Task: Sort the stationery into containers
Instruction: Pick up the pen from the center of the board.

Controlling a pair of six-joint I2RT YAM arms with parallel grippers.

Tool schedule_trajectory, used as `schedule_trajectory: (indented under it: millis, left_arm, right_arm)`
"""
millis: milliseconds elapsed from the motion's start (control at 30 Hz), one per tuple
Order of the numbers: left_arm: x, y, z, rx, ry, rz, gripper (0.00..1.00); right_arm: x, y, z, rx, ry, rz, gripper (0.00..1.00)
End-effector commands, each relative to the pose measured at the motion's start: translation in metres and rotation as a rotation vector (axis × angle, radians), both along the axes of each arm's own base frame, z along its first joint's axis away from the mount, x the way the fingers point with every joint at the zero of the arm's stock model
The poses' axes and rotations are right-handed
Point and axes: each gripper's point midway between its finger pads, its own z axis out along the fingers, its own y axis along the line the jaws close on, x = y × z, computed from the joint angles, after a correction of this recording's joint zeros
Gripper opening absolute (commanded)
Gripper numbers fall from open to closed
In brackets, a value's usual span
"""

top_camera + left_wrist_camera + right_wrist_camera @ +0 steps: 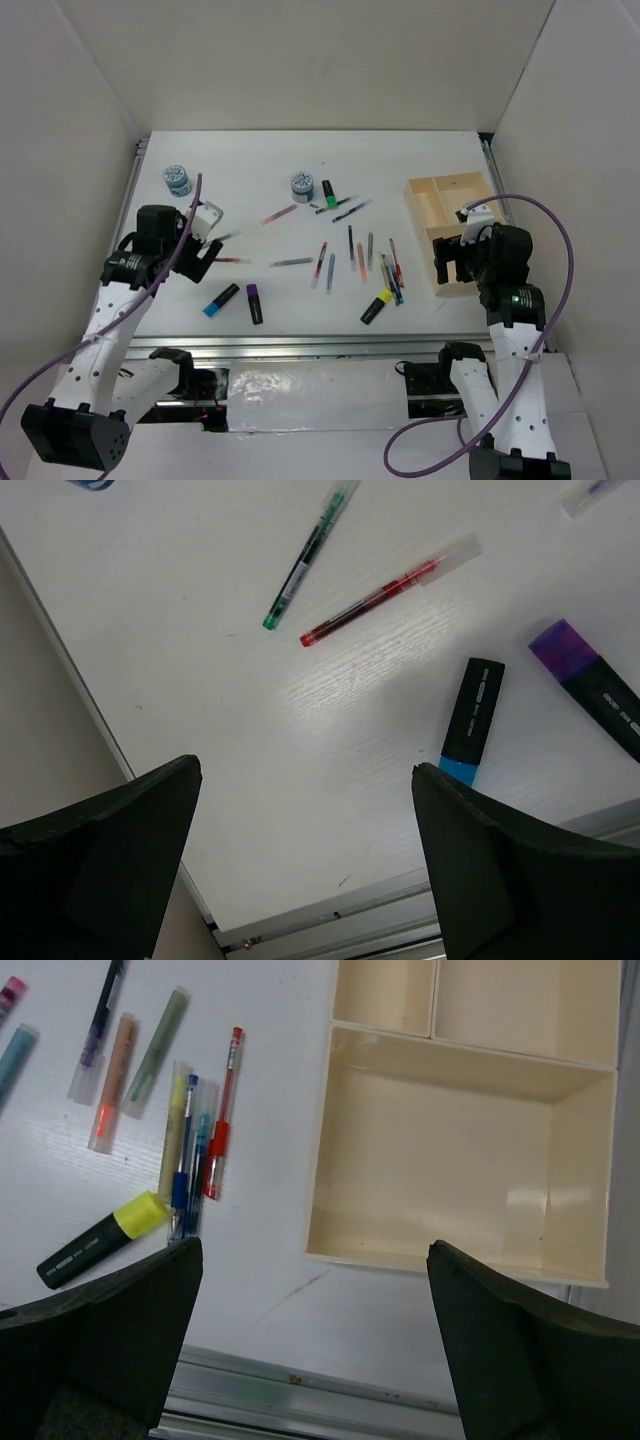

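The left gripper reaches the blue highlighter next and grabs its blue cap [211, 309] [459, 771], leaving the black body free for the right gripper.
Pens and highlighters lie scattered across the white table. A blue highlighter [221, 299] [470, 720] and a purple one [254, 302] [590, 685] lie just right of my left gripper [200, 256] [305, 770], which hangs open and empty over bare table. A red pen [385, 590] and a green pen [305, 555] lie beyond it. Two round pots [177, 179] [302, 186] stand at the back. The plastic tray [440, 205] [322, 1140] is empty in the compartments I see. My right gripper [456, 268] [315, 1250] is open and empty over the tray's near left corner.
A yellow highlighter [376, 306] [100, 1242] and a bundle of pens [390, 270] [195, 1150] lie left of the tray. A green highlighter [328, 192] rests by the middle pot. White walls enclose the table. A metal rail [330, 345] runs along the near edge.
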Motion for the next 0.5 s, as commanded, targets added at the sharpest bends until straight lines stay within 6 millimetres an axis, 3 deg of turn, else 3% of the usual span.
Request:
schedule_trajectory:
  millis: [0,100,133,200,333,467]
  left_arm:
    - [-0.005,-0.007,-0.014,0.019,0.059,-0.095,0.99]
    - [-0.011,-0.017,-0.035,0.046,0.163,-0.165,0.87]
    - [-0.012,-0.015,-0.05,0.074,0.23,-0.167,0.81]
    - [-0.015,-0.01,-0.066,0.127,0.301,-0.16,0.77]
    - [-0.022,-0.015,-0.1,0.173,0.399,-0.196,0.76]
    - [-0.021,-0.022,-0.115,0.202,0.419,-0.215,0.76]
  right_arm:
    - [0.008,-0.003,0.013,-0.033,-0.025,0.007,1.0]
    - [0.009,0.0,0.014,-0.038,-0.028,0.038,1.0]
    - [0.009,0.001,0.013,-0.04,-0.028,0.048,1.0]
    - [0.01,0.003,0.012,-0.035,-0.025,0.058,1.0]
    - [0.012,0.003,0.006,-0.03,0.01,0.062,1.0]
    - [0.014,0.003,0.002,-0.034,0.03,0.071,1.0]
